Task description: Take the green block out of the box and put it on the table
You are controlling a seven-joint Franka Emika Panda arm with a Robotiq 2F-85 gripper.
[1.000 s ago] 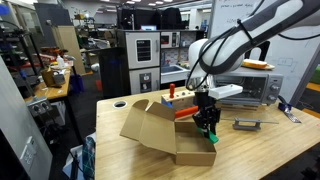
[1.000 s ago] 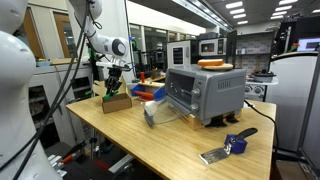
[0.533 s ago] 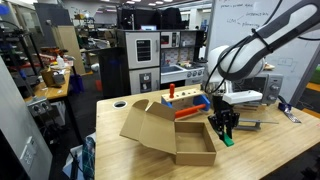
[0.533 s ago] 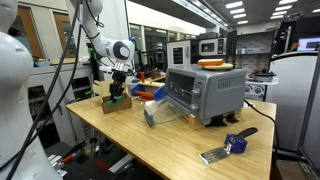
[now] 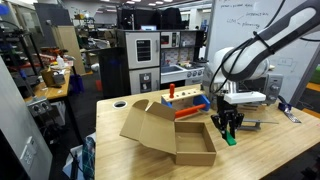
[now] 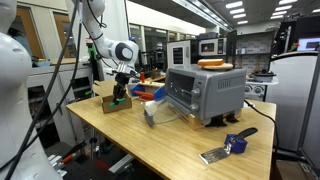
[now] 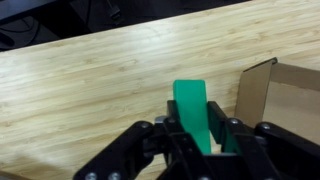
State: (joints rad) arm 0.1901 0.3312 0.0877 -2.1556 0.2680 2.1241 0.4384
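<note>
The green block (image 5: 229, 139) is held flat above the bare table, so it would come down onto the wood beside the box if I opened now. I need to lower it before my gripper lets go.
My gripper (image 5: 228, 130) is shut on the green block (image 5: 229, 139), a small bright green bar that is held flat just above the table (image 5: 270, 150), to the right of the box (image 5: 165, 133). In the wrist view the green block (image 7: 192, 108) is between the black fingers (image 7: 198, 135) over bare wood (image 7: 80, 90), with a corner of the box (image 7: 285, 95) at the right. In an exterior view the gripper (image 6: 120, 92) hangs beside the box (image 6: 115, 103).
A red bar (image 5: 186, 113) and blue blocks (image 5: 195, 101) lie behind the box. A silver toaster oven (image 5: 250, 88) stands at the back right. A flat tool (image 5: 246, 124) lies right of the gripper. A round hole (image 5: 120, 103) is near the far corner.
The gripper carried the green block from over the box rightward and lowered it to just above the table beside the box.
</note>
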